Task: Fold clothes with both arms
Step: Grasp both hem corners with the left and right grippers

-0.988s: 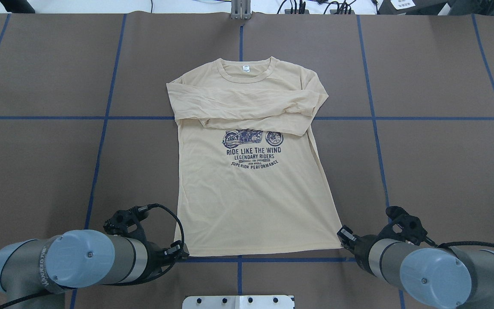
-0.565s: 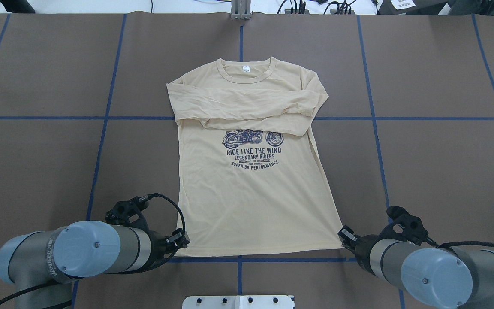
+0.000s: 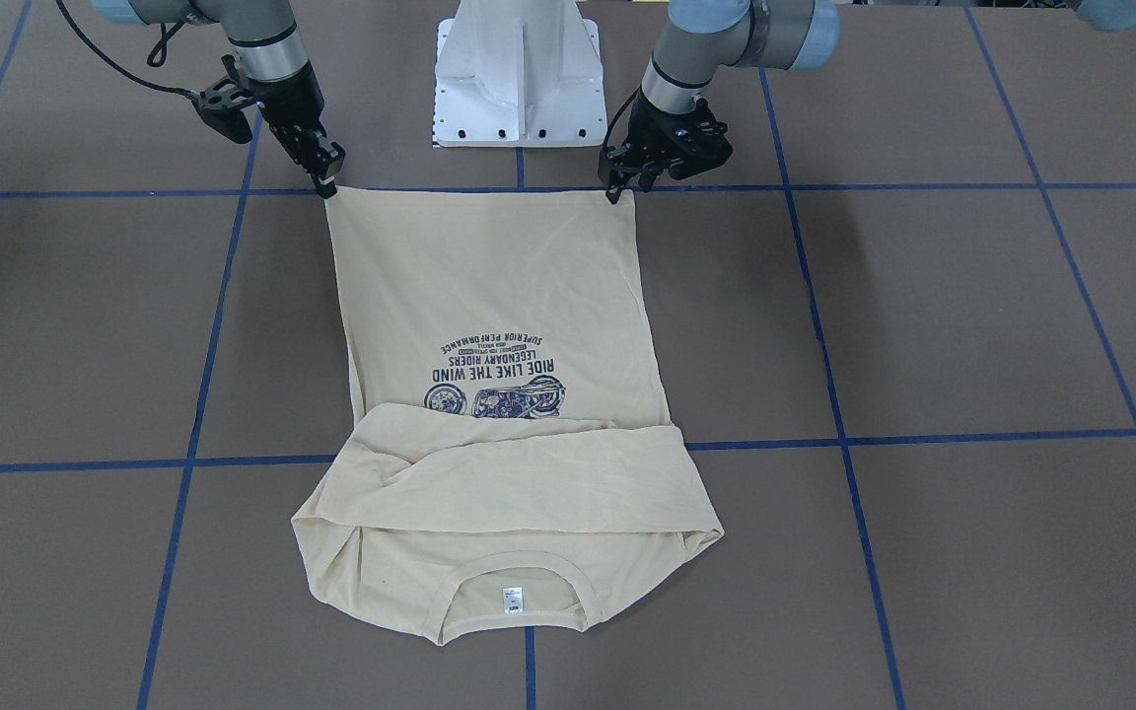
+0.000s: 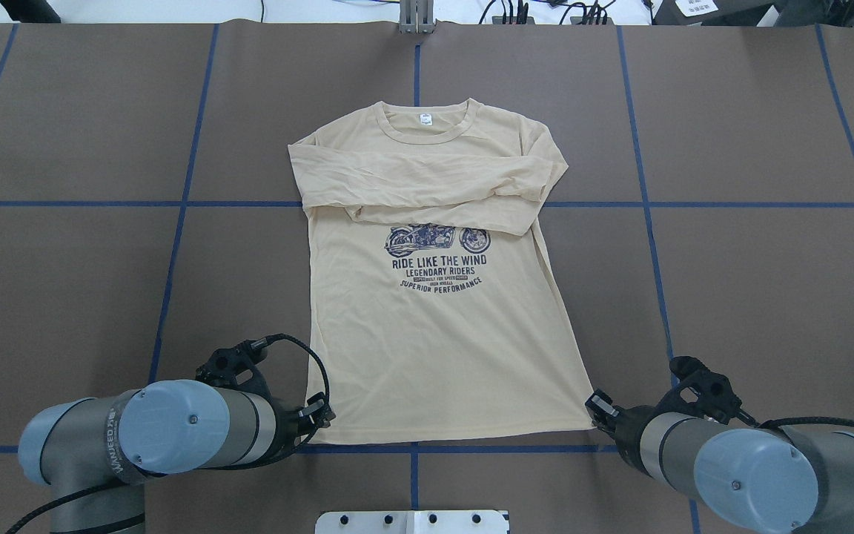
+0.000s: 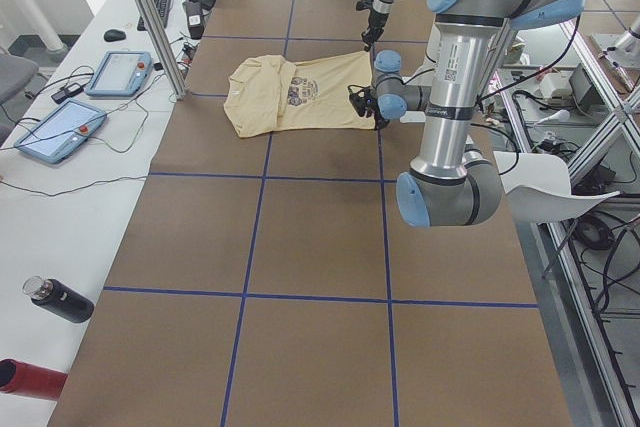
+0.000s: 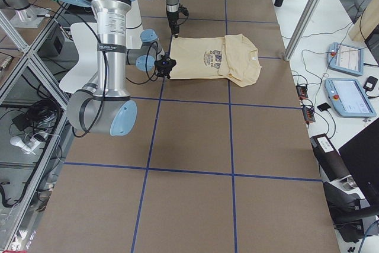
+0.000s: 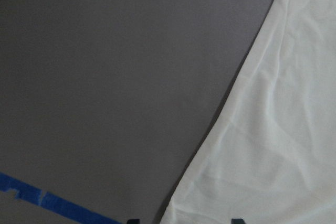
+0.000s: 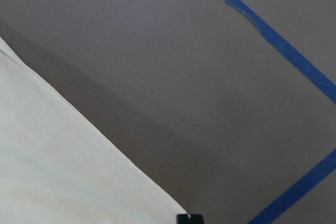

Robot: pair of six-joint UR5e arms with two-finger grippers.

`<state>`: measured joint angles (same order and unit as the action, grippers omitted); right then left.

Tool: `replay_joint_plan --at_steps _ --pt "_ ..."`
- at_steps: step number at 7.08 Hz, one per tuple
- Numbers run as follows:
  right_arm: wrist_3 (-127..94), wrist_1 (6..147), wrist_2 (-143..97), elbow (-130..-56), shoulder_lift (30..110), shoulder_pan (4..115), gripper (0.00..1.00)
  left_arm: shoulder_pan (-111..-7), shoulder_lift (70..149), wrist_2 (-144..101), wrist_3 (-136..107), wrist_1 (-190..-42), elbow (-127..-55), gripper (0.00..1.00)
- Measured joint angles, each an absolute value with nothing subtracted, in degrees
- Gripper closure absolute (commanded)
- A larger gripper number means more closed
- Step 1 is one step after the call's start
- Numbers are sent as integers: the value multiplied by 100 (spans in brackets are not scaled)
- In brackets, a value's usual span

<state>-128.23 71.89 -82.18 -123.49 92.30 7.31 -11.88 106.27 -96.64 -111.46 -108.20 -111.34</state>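
Note:
My left gripper takes hold of the shirt by its hem corner (image 3: 619,197) (image 7: 176,214) next, since the cloth there lies between its open fingers.
The cream-yellow shirt (image 4: 434,348) lies flat, print up, with both sleeves folded across the chest and the collar at the far side; it also shows in the front view (image 3: 489,286). My left gripper (image 4: 321,415) is at the hem's left corner. In the left wrist view (image 7: 184,220) its fingertips stand apart with shirt cloth (image 7: 273,129) between them. My right gripper (image 4: 594,406) is at the hem's right corner (image 3: 329,182). In the right wrist view its tips (image 8: 189,219) look closed together on the cloth's corner (image 8: 63,171).
The brown table cover (image 4: 768,297) is marked by a blue tape grid. The white pedestal base (image 3: 517,74) stands just behind the hem. Tablets (image 5: 60,127) and a black bottle (image 5: 60,300) lie on the side bench beyond the table.
My left arm has moved right and slightly forward, bringing its gripper up to the hem's left corner. The right arm and the shirt have stayed almost still.

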Motion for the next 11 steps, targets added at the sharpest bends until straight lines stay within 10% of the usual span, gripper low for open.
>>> replay_joint_plan --at_steps 6,8,11 --pt "-12823 7189 -8224 -12348 9228 738 100 -1132 10639 -9672 -11188 -10819 -11065 52" --pt "-12823 7189 -8226 -12349 9229 748 100 -1132 10638 -9670 -11188 -10817 -11052 99" --pt "-12823 7190 -8227 -12351 9219 755 100 -1140 10617 -9714 -11155 -10771 -11101 100"
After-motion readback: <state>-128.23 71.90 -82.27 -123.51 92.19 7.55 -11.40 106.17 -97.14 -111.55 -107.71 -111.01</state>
